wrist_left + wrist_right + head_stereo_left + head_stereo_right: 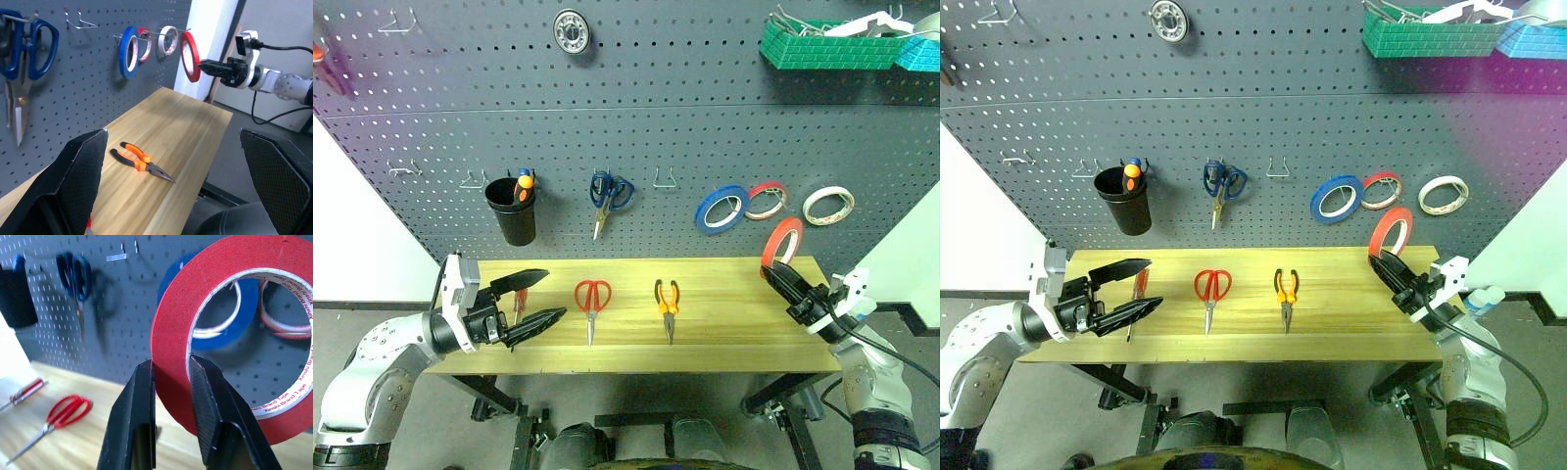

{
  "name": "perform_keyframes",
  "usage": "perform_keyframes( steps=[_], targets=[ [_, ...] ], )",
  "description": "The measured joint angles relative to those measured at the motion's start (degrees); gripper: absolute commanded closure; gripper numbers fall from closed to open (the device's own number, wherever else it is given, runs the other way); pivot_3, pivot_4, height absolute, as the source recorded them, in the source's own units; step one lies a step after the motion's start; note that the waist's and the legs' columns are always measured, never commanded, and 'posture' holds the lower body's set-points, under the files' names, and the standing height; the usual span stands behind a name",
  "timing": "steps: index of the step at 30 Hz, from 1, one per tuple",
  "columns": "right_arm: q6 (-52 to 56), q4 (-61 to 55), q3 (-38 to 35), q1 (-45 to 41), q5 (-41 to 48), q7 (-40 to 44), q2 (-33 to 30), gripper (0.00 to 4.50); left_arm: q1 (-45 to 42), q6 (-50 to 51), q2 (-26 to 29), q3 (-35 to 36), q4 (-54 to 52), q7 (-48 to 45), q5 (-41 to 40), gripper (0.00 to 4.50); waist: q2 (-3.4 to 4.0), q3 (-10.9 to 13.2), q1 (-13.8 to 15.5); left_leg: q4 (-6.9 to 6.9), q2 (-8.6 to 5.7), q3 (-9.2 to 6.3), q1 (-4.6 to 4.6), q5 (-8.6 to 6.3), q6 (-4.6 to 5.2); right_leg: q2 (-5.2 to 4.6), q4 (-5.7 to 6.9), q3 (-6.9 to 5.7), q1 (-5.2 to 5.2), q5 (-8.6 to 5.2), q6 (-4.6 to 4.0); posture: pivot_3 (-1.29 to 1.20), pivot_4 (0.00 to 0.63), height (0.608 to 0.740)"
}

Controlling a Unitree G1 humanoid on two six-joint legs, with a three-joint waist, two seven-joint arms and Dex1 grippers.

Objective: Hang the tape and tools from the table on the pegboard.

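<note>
The red-orange tape is short of the red-and-white roll's spot, so my right gripper should keep hold of the tape and move it about 9 cm toward the pegboard and about 1 cm down before letting go.
My right gripper (779, 273) is shut on the rim of the red-orange tape (783, 240), holding the ring upright above the right end of the table (734, 333), in front of the pegboard (636, 117). In the right wrist view the tape (171, 347) sits clamped between the fingers (142, 396). My left gripper (536, 297) stands open high over the table's left end, where the red-handled screwdriver (1135, 299) lies. The red-handled scissors (592, 302) and the orange-and-black pliers (667, 302) lie flat mid-table.
On the pegboard hang blue-handled scissors (610, 193), a blue roll (721, 207), a red-and-white roll (765, 200), a white roll (828, 205), a black cup (513, 209) and an empty hook (666, 179). Green and blue baskets (822, 44) sit top right.
</note>
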Motion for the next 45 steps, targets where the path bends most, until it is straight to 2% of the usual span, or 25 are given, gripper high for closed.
perform_keyframes(
  steps=[12, 25, 38, 42, 43, 45],
  targets=[
    [-6.13, 3.84, -0.67, -6.52, -4.82, -6.27, -0.13, 3.84, 2.08, 0.28, -0.02, 0.04, -1.17, -0.06, -0.03, 0.0, 0.05, 0.07, -0.01, -0.18, 0.0, 0.02, 0.06, 0.0, -0.01, -0.03, -0.16, 0.0, 0.02, -0.02, 0.0, -0.17, 0.0, 0.74],
    [-12.63, 16.99, 3.24, -15.8, -16.0, -14.58, -0.41, 3.84, 5.77, -0.74, -0.19, 0.14, -2.17, -0.8, 0.0, 0.0, 0.17, 0.18, 0.01, -0.18, -0.01, 0.03, 0.07, 0.0, -0.01, -0.05, -0.18, 0.01, 0.03, 0.0, -0.02, -0.14, 0.0, 0.74],
    [-18.58, 30.55, 7.25, -22.65, -26.6, -27.93, -0.94, 3.84, 7.81, -1.5, -0.32, 0.2, -3.39, -0.71, 0.02, 0.0, 0.21, 0.22, 0.07, -0.18, -0.01, 0.03, 0.07, 0.0, 0.0, -0.05, -0.19, 0.01, 0.06, 0.0, -0.02, -0.11, 0.0, 0.74],
    [-20.39, 34.22, 8.48, -24.6, -28.78, -30.76, -1.44, 3.84, 9.92, -6.08, -1.18, 0.27, 1.06, -4.33, 1.52, 0.0, 0.2, 0.22, 0.0, -0.17, -0.01, 0.05, 0.11, 0.0, 0.0, -0.04, -0.19, 0.01, 0.07, 0.0, -0.02, -0.11, 0.0, 0.74],
    [-20.65, 34.95, 8.67, -24.96, -29.15, -31.13, -1.71, 3.13, 10.38, -7.29, -1.44, 0.26, 2.72, -5.35, 2.1, 0.0, 0.2, 0.23, 0.0, -0.17, -0.01, 0.04, 0.11, 0.0, 0.0, -0.04, -0.19, 0.01, 0.08, 0.0, -0.02, -0.11, 0.0, 0.74],
    [-20.93, 36.37, 9.08, -25.52, -29.59, -31.71, -2.1, 2.61, 10.55, -9.08, -1.76, 0.26, 4.85, -6.77, 2.85, 0.0, 0.12, 0.26, 0.16, -0.16, -0.01, 0.03, 0.11, 0.0, 0.0, -0.05, -0.19, 0.0, 0.09, 0.0, -0.02, -0.11, 0.0, 0.74]
  ],
)
